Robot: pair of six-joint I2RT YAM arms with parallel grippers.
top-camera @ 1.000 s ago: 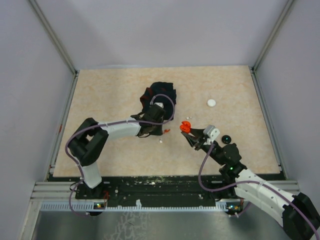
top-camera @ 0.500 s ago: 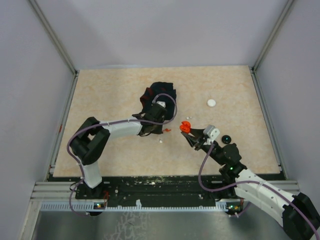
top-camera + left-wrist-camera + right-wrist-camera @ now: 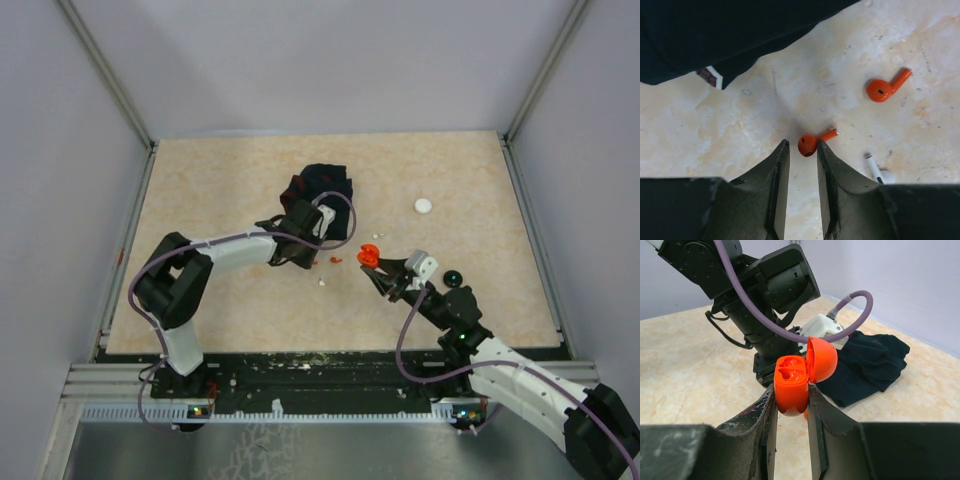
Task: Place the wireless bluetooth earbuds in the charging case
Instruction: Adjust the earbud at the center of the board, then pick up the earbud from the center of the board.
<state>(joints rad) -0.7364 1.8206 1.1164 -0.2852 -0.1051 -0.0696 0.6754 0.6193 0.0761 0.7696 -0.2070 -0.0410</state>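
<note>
The red earbud needs to go into the charging case with its stem free, so my left gripper will next grab the earbud by its round head.
My right gripper is shut on the orange charging case and holds it above the table. Its lid is open and both sockets are empty in the right wrist view. My left gripper is open and low over the table. One red earbud lies at its fingertips and touches the right finger. A second red earbud lies further right. A white earbud lies beside the right finger. In the top view the red earbuds and the white one lie between the two grippers.
A dark navy cloth lies just behind the left gripper and fills the top of the left wrist view. A white disc and a black disc lie on the right. Walls enclose the table on three sides.
My left wrist has shifted a little to the left and turned, still over the red earbuds. My right gripper has held the open case still.
</note>
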